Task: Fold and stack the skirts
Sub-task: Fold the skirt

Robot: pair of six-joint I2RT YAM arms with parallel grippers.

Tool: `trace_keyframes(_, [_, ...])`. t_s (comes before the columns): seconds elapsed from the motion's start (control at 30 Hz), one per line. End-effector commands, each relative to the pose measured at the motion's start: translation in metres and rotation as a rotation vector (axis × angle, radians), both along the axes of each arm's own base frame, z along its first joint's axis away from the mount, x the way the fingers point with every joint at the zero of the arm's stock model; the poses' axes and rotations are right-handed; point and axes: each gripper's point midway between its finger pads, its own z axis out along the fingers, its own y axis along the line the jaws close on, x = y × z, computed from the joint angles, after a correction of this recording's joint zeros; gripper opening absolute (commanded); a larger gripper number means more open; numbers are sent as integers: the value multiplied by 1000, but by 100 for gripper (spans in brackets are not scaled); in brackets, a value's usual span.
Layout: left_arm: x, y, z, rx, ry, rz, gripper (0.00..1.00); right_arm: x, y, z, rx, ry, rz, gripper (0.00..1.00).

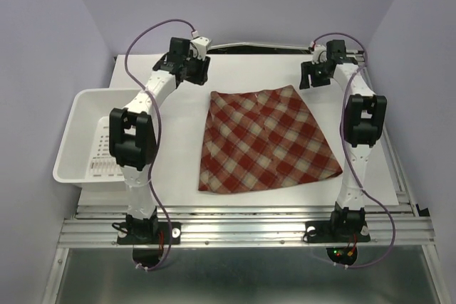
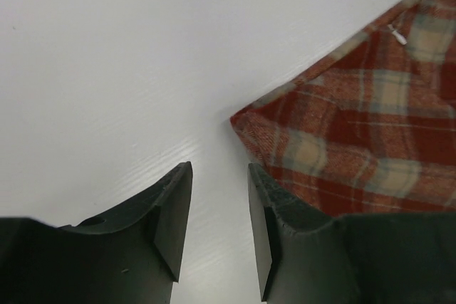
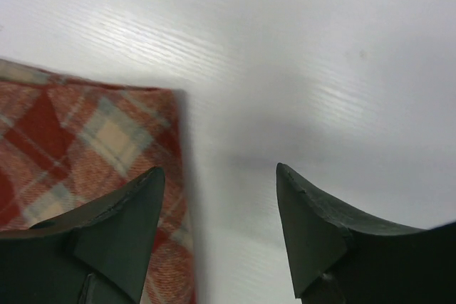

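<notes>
The right gripper takes hold of the skirt's waist-edge corner beside it next, to turn the plaid skirt flat on the tabletop for folding.
One plaid skirt point(image 1: 265, 140) in red, maroon and cream lies flat on the white table, narrow waist edge at the back, wide hem toward the front. My left gripper point(image 1: 199, 70) hovers just off the skirt's back left corner point(image 2: 246, 120); it is open and empty, jaws a small gap apart over bare table point(image 2: 219, 176). My right gripper point(image 1: 311, 76) hovers just off the back right corner point(image 3: 167, 101); it is open wide and empty point(image 3: 219, 176), the left finger over the skirt's edge, the right over bare table.
A white perforated plastic basket point(image 1: 80, 115) stands at the table's left edge, beside the left arm. The table's back edge runs just behind both grippers. Purple walls close in on three sides.
</notes>
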Motion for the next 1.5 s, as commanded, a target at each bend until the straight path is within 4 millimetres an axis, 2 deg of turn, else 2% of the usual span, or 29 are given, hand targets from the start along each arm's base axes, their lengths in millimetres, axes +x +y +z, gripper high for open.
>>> trace_keyframes(0.0, [-31, -10, 17, -77, 24, -59, 48, 19, 46, 62, 25, -145, 78, 69])
trace_keyframes(0.03, [-43, -10, 0, -83, 68, -61, 48, 22, 45, 59, 20, -142, 70, 69])
trace_keyframes(0.07, [-45, -12, -3, -100, 69, -62, 48, 23, 50, 45, 16, -116, 71, 69])
trace_keyframes(0.17, [-51, -10, -22, -123, 115, -12, 48, 33, 45, 35, 0, -109, 38, 69])
trace_keyframes(0.27, [-47, -12, -36, -133, 143, 11, 48, 38, 36, 14, -46, -94, 14, 68])
trace_keyframes(0.37, [-40, -16, -47, -141, 160, 21, 46, 34, 35, -3, -56, -61, 17, 66])
trace_keyframes(0.43, [-39, -22, -57, -140, 173, 9, 46, 28, 38, -12, -42, -46, 30, 60])
trace_keyframes(0.5, [-41, -27, -63, -142, 185, 1, 47, 30, 38, -12, -40, -65, 29, 53])
trace_keyframes(0.57, [-41, -28, -73, -114, 193, 12, 48, 30, 37, -13, -46, -68, 30, 38])
trace_keyframes(0.6, [-40, -26, -78, -97, 195, 29, 48, 31, 36, -14, -52, -68, 25, 25])
trace_keyframes(0.63, [-41, -26, -87, -71, 205, 41, 48, 32, 35, -15, -56, -68, 25, 21])
trace_keyframes(0.67, [-39, -19, -91, -25, 207, 79, 48, 34, 35, -15, -59, -72, 22, 14])
trace_keyframes(0.7, [-38, -15, -96, 6, 213, 103, 49, 36, 33, -13, -68, -77, 13, 4])
trace_keyframes(0.77, [-35, -8, -108, 57, 229, 139, 48, 38, 31, -10, -74, -86, 8, 1])
trace_keyframes(0.93, [-48, 16, -142, 204, 304, 188, 47, 43, 29, 6, -55, -116, -4, 1])
trace_keyframes(1.0, [-50, 28, -149, 261, 312, 228, 46, 43, 15, 11, -57, -122, -24, 1])
trace_keyframes(1.07, [-52, 34, -150, 282, 308, 241, 46, 43, 4, 12, -59, -120, -45, 1])
trace_keyframes(1.13, [-51, 38, -151, 292, 312, 252, 45, 43, -19, 10, -76, -116, -89, 1])
trace_keyframes(1.27, [-47, 38, -149, 291, 313, 244, 45, 36, -39, -2, -64, -76, -130, 1])
trace_keyframes(1.37, [-41, 30, -140, 258, 299, 215, 45, 27, -29, -8, -23, -41, -98, 1])
trace_keyframes(1.47, [-29, 14, -104, 176, 215, 155, 48, 16, -16, -8, 40, 2, -64, 1])
